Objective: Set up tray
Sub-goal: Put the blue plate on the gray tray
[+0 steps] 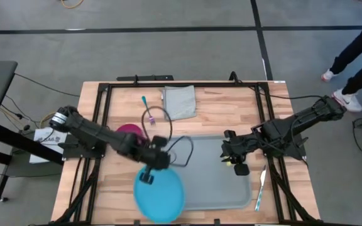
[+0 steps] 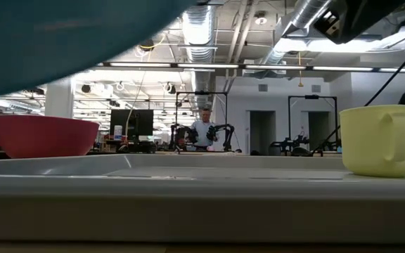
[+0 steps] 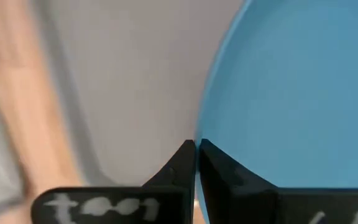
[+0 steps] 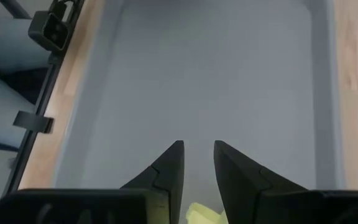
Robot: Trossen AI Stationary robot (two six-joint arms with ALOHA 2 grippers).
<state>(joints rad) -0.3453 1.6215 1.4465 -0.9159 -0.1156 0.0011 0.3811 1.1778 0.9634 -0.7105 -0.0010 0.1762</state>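
I need to move the blue plate toward the grey tray's middle with my left gripper before I release it, because the plate sticks out past the tray's rim.
The grey tray (image 1: 219,182) lies on the table's near right half. A round blue plate (image 1: 160,196) hangs over the tray's near left corner and fills the low view's top left (image 2: 69,35). My left gripper (image 1: 146,177) is shut on the plate's rim. A pale yellow mug (image 2: 378,140) stands upright on the tray near its right rim (image 1: 234,162). My right gripper (image 4: 197,152) is open and hovers above the mug without touching it. A bit of the mug (image 4: 202,215) shows below its fingers. My left gripper pinches the blue plate's rim (image 3: 199,138) between its two shut fingers, at the plate's far left edge. The fingers come slanting down from the table's far left. The plate is lifted off the table, above the tray's near left corner.
A magenta bowl (image 1: 129,132) stands left of the tray, seen also in the low view (image 2: 44,135). A folded grey napkin (image 1: 179,102) and a teal-handled fork (image 1: 147,110) lie near the far edge. A knife (image 1: 260,186) lies right of the tray. A person's legs (image 1: 357,56) show beyond the table.
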